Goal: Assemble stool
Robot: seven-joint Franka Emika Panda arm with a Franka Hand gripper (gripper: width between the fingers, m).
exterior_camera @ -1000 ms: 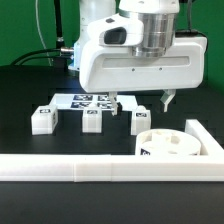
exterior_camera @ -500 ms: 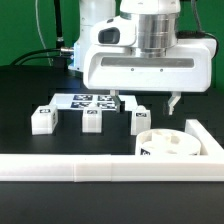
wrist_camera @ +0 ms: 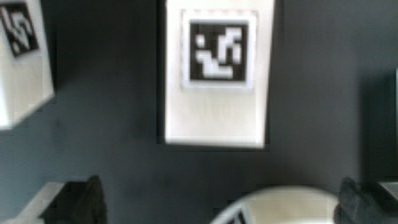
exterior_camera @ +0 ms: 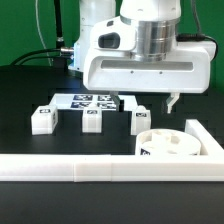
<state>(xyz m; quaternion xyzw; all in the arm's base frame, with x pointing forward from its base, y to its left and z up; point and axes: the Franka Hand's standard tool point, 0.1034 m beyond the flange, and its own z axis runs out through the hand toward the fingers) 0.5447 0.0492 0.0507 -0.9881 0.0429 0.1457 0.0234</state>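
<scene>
My gripper needs to grab the white leg by its tagged body (exterior_camera: 141, 121) next, so that it can fit the leg into the round white seat (exterior_camera: 165, 146).
The round white seat (exterior_camera: 165, 146) with holes lies at the exterior view's right, inside the corner of the rail. Three short white legs with tags stand in a row: one at the exterior view's left (exterior_camera: 42, 119), one in the middle (exterior_camera: 92, 120), one to its right (exterior_camera: 140, 122). My gripper (exterior_camera: 146, 103) hangs open and empty above the right leg and behind the seat. In the wrist view a tagged leg (wrist_camera: 219, 72) lies ahead of my open gripper (wrist_camera: 222, 205). Another leg (wrist_camera: 22, 62) shows at the edge, and the seat's rim (wrist_camera: 294, 206) shows between the fingers.
A long white L-shaped rail (exterior_camera: 90, 170) runs along the front and turns back at the exterior view's right. The marker board (exterior_camera: 85, 101) lies flat behind the legs. The table is black, and cables run at the back.
The gripper has shifted slightly toward the exterior view's right and stays open. The parts have not moved.
</scene>
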